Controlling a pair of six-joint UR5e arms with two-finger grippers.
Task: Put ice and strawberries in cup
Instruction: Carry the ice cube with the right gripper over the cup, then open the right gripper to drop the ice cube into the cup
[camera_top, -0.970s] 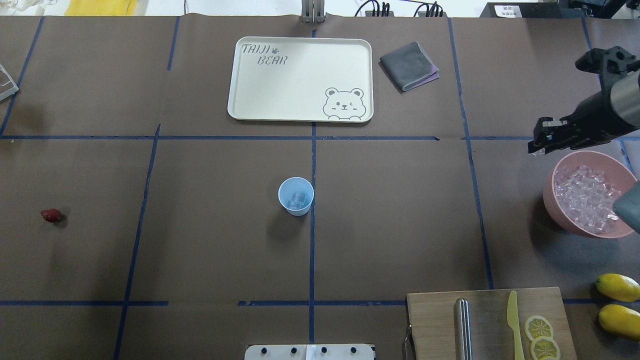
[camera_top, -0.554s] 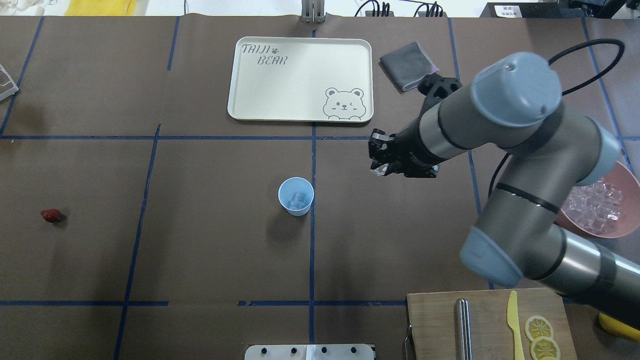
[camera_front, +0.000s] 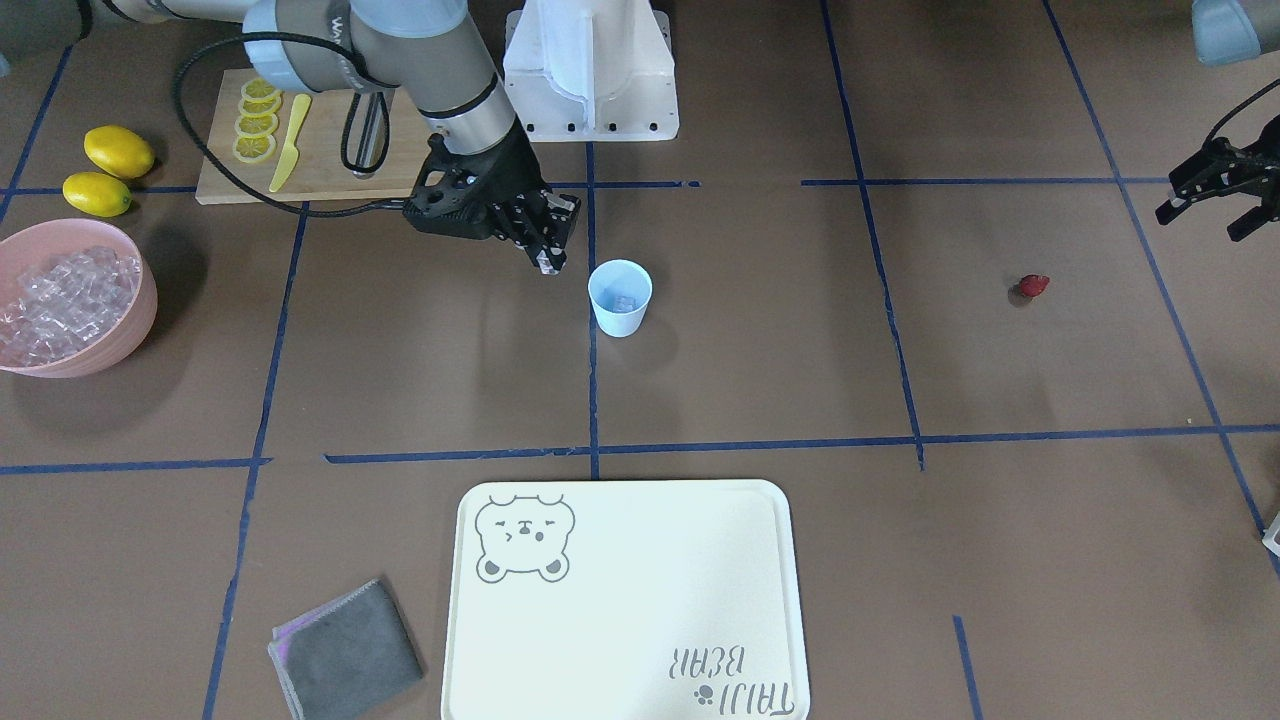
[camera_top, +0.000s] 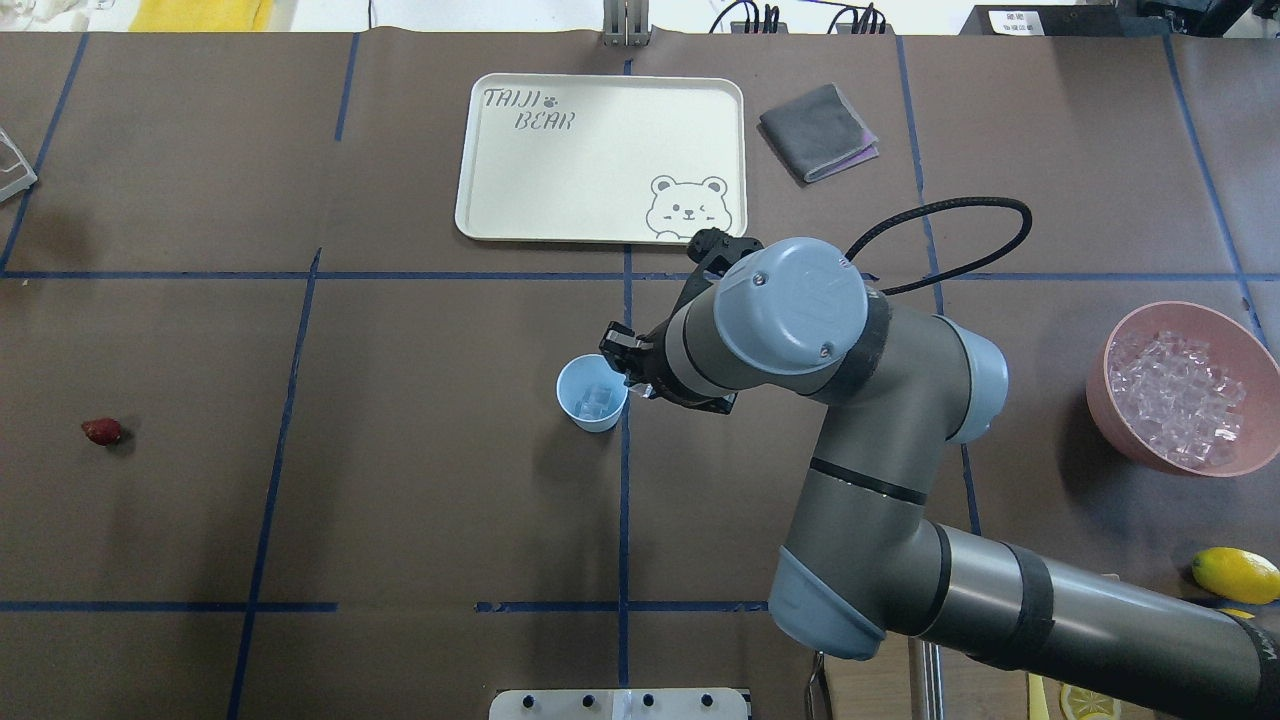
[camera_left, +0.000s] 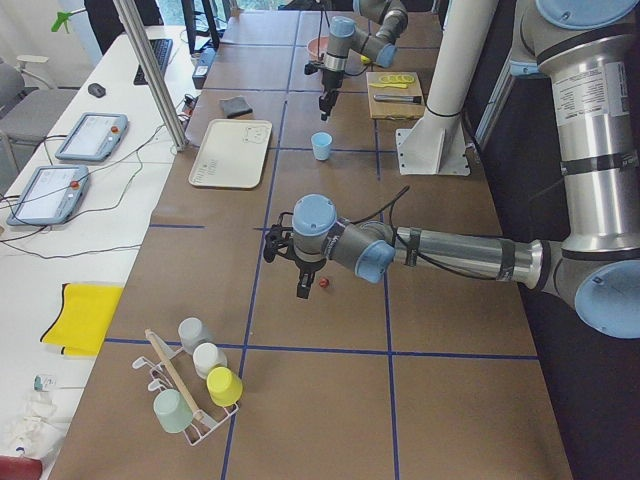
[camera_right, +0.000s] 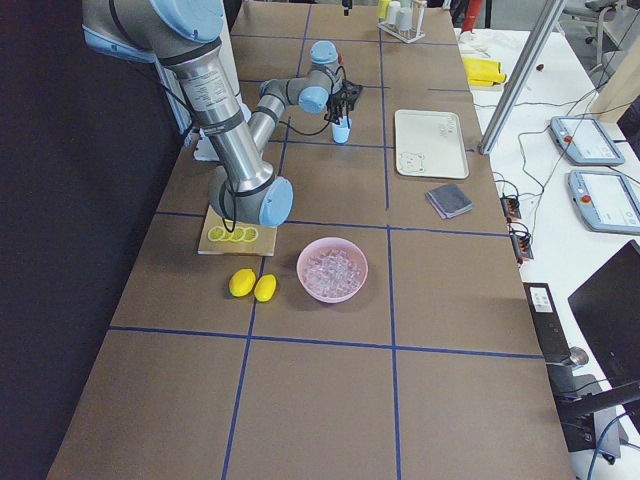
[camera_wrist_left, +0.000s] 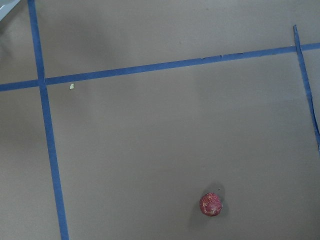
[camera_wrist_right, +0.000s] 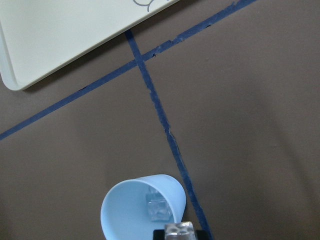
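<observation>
My right gripper is holding the ice cube (camera_front: 549, 263) outside and above the cup's rim. It needs to move the cube over the cup's opening (camera_front: 619, 283) before letting go.
The pale-blue cup (camera_top: 592, 392) stands upright at the table's middle with ice cubes (camera_top: 598, 401) inside; it also shows in the right wrist view (camera_wrist_right: 142, 212). My right gripper (camera_top: 622, 365) hangs just beside the cup's right rim, shut on one clear ice cube (camera_wrist_right: 180, 230). The front view shows the right gripper (camera_front: 548, 262) just left of the cup (camera_front: 620, 297). The dark-red strawberry (camera_top: 102, 431) lies on the table far left. My left gripper (camera_front: 1205, 222) is open and empty, a little behind the strawberry (camera_front: 1034, 286), which the left wrist view (camera_wrist_left: 211, 204) shows below.
A pink bowl (camera_top: 1108, 428) full of ice stands at the right. A cream tray (camera_top: 600, 160) and a grey cloth (camera_top: 818, 130) lie at the back. A cutting board (camera_front: 320, 160) with lemon slices and a knife, and two lemons (camera_front: 118, 150), sit near the robot's right.
My right arm has swung left from over the pink bowl to the cup's right rim, carrying the ice cube. The cup and the strawberry have not moved.
</observation>
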